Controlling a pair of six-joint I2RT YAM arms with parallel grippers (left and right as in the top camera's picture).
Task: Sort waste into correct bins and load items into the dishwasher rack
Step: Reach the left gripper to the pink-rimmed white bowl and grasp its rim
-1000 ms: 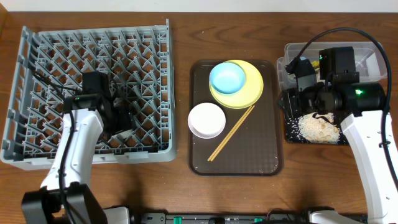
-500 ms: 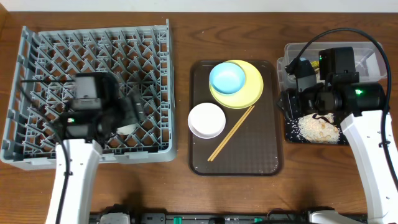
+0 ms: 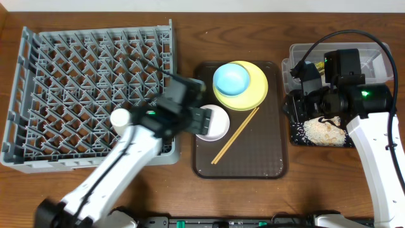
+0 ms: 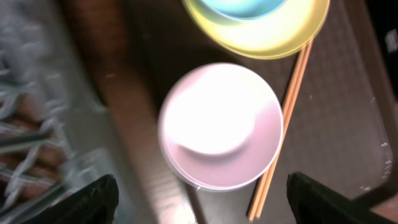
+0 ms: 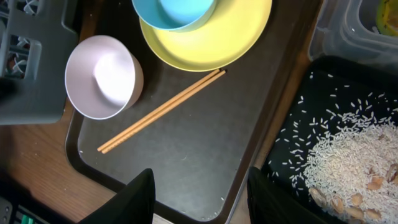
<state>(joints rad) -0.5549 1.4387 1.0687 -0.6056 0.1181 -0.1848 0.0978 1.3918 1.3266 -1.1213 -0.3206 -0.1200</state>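
Note:
My left gripper next needs to grab the white bowl by the bowl's rim on the chopstick side and leave the opposite side free. Then it can load the bowl into the dishwasher rack (image 3: 63, 69).
My left gripper (image 3: 204, 120) (image 4: 205, 205) is open, hovering over the white bowl (image 3: 212, 123) (image 4: 221, 124) on the brown tray. Beside the bowl lie two chopsticks (image 3: 236, 135) (image 4: 280, 137). A light blue bowl (image 3: 231, 79) sits on the yellow-green plate (image 3: 250, 92). A small white cup (image 3: 120, 119) stands in the grey dishwasher rack (image 3: 63, 69). My right gripper (image 3: 290, 111) (image 5: 205, 199) is open and empty, above the gap between the brown tray and the black bin (image 3: 297, 136) holding rice scraps (image 3: 324, 132) (image 5: 348, 155). A sliver of yellow-green wrapper (image 5: 388, 15) shows in the clear tub (image 3: 373, 57).
The brown serving tray (image 3: 253, 164) lies between the rack and the two bins. My left arm stretches from the bottom left across the rack's front right corner. Bare wooden table runs along the front edge.
My left arm swung right from inside the rack to above the white bowl, leaving the small white cup in the rack. The right arm has stayed put.

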